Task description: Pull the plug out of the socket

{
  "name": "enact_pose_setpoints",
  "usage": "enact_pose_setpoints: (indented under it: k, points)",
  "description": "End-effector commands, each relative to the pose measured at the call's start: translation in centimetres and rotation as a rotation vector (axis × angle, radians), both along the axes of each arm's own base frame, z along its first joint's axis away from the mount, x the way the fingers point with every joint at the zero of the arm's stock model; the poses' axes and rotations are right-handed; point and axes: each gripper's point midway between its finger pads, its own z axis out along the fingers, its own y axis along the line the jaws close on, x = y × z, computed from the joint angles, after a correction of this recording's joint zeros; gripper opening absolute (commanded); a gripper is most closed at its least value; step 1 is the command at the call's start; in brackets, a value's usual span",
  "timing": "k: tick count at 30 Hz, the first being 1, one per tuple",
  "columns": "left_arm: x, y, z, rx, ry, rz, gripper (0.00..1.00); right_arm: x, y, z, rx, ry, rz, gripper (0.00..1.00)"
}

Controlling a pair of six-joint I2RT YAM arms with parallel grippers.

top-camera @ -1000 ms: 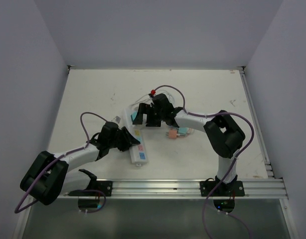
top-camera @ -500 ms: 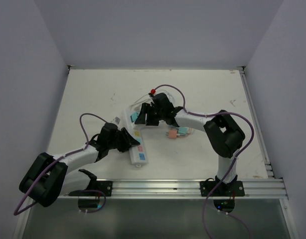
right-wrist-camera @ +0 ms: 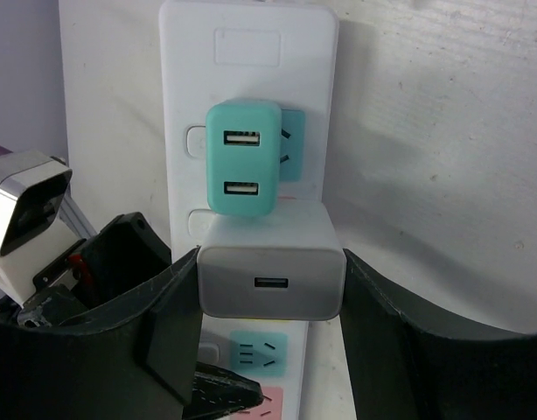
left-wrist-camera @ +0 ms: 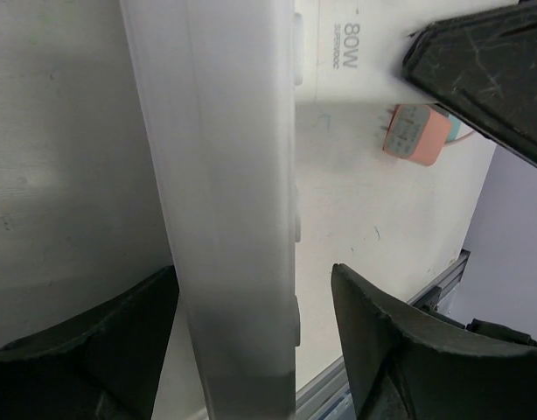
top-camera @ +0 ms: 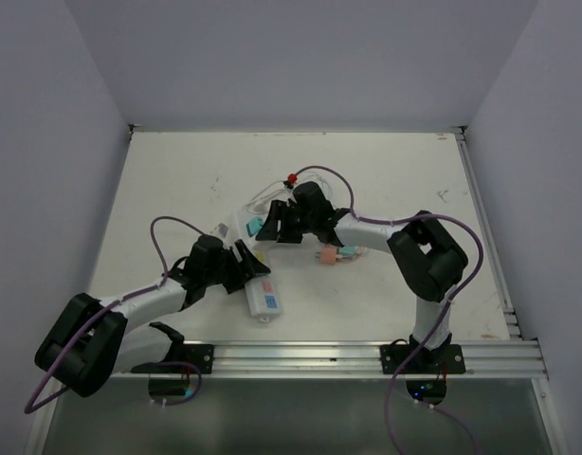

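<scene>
The strip is between my fingers, and one finger is well past the strip's near edge. My left gripper should close now, as it would hold the strip.
The socket (top-camera: pixel 265 290) is a long white strip lying slanted mid-table, with teal and pink outlet faces (right-wrist-camera: pixel 261 352). A white plug (right-wrist-camera: pixel 270 273) and a teal two-port plug (right-wrist-camera: pixel 243 168) sit in it side by side. My right gripper (right-wrist-camera: pixel 270 289) is shut on the white plug, one finger pressed against each of its sides. My left gripper (left-wrist-camera: pixel 251 289) straddles the strip's (left-wrist-camera: pixel 233 219) near part. It is open, with a gap between its right finger (left-wrist-camera: pixel 400 350) and the strip. From above, the right gripper (top-camera: pixel 272 226) covers the white plug.
Loose pink and teal plugs (top-camera: pixel 334 254) lie right of the strip, and the pink one (left-wrist-camera: pixel 415 133) shows past the left gripper. The silver-tipped piece (right-wrist-camera: pixel 24 206) left of the strip is my left gripper's camera. A thin cord with a red tip (top-camera: pixel 291 176) loops behind. The aluminium rail (top-camera: pixel 367 355) borders the near edge.
My right gripper has closed onto the white plug. My left gripper, shut before, has opened around the strip. The strip's near end has slid slightly toward the rail.
</scene>
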Motion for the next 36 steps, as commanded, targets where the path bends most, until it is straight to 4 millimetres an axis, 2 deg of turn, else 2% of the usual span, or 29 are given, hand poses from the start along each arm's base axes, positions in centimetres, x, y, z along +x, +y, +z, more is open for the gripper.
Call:
enact_pose_setpoints:
  k: [1, 3, 9, 12, 13, 16, 19, 22, 26, 33, 36]
  points:
    - [1.0, 0.3, 0.0, 0.038, -0.032, 0.014, 0.75, -1.4, 0.2, 1.5, 0.036, -0.019, 0.040, 0.00]
    - [1.5, 0.2, 0.3, 0.037, -0.041, 0.023, 0.73, -1.6, 0.2, 1.6, 0.036, -0.021, 0.042, 0.00]
    - [2.4, 0.1, -0.1, 0.050, -0.036, 0.043, 0.59, -2.4, 0.5, 1.4, 0.032, -0.016, 0.051, 0.00]
    - [2.5, 0.0, -0.3, 0.053, -0.026, 0.039, 0.45, -2.5, 0.4, 1.3, 0.030, -0.016, 0.051, 0.00]
    - [2.4, 0.1, -0.5, 0.057, -0.022, 0.038, 0.35, -2.5, 0.4, 1.5, 0.032, -0.016, 0.048, 0.00]
    - [2.0, 0.4, -0.8, 0.067, -0.009, 0.040, 0.14, -2.5, 0.3, 1.7, 0.035, -0.018, 0.047, 0.00]
    - [1.5, 0.6, -1.4, 0.073, 0.015, 0.048, 0.00, -2.5, 0.2, 2.0, 0.038, -0.029, 0.040, 0.00]
    - [0.9, 1.0, -2.1, 0.075, 0.048, 0.069, 0.00, -2.5, 0.0, 2.3, 0.039, -0.036, 0.032, 0.00]
    - [0.1, 1.6, -3.1, 0.082, 0.091, 0.101, 0.00, -2.5, -0.1, 3.6, 0.057, -0.055, 0.026, 0.00]
    - [-0.8, 2.6, -4.4, 0.109, 0.153, 0.162, 0.00, -2.1, -1.4, 5.7, 0.082, -0.111, -0.025, 0.00]
    - [-1.0, 3.1, -4.8, 0.130, 0.172, 0.179, 0.00, -1.9, -2.1, 6.1, 0.092, -0.120, -0.046, 0.00]
